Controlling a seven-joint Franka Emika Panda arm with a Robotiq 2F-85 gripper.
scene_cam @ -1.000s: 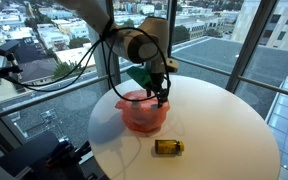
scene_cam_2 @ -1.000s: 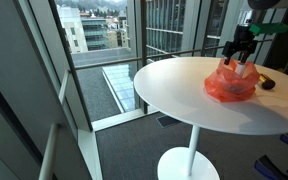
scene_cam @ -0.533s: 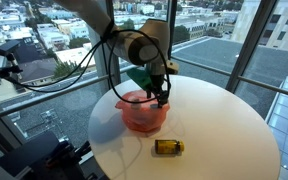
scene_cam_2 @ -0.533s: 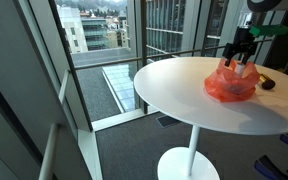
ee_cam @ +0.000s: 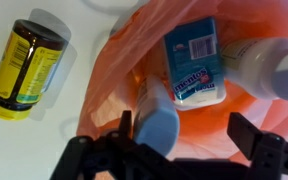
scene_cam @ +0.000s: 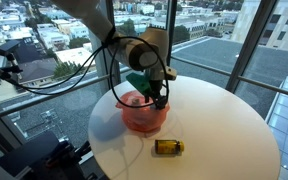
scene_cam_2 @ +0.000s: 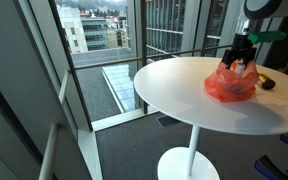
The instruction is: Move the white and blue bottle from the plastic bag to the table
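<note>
The fingers reach down on either side of the blue cap in the orange bag [ee_cam: 119, 70], so it is time to close now, which would catch the white and blue bottle.
An orange plastic bag [scene_cam: 141, 115] sits on the round white table [scene_cam: 219, 130], and shows in both exterior views [scene_cam_2: 230, 87]. In the wrist view the bag [ee_cam: 119, 70] holds a white bottle with a blue cap [ee_cam: 156, 122], a blue and white packet [ee_cam: 192, 60] and a white container [ee_cam: 272, 66]. My gripper [ee_cam: 184, 140] is open, low over the bag's mouth [scene_cam: 160, 99]. The white and blue bottle lies just inside one finger, untouched by the other finger.
An amber bottle with a yellow label [scene_cam: 169, 147] lies on the table beside the bag, and shows in the wrist view [ee_cam: 20, 68]. The table [scene_cam_2: 184, 95] edge runs close to the bag. Glass walls surround the table.
My gripper has dropped a little lower toward the bag's opening. The bag and the amber bottle have not moved.
</note>
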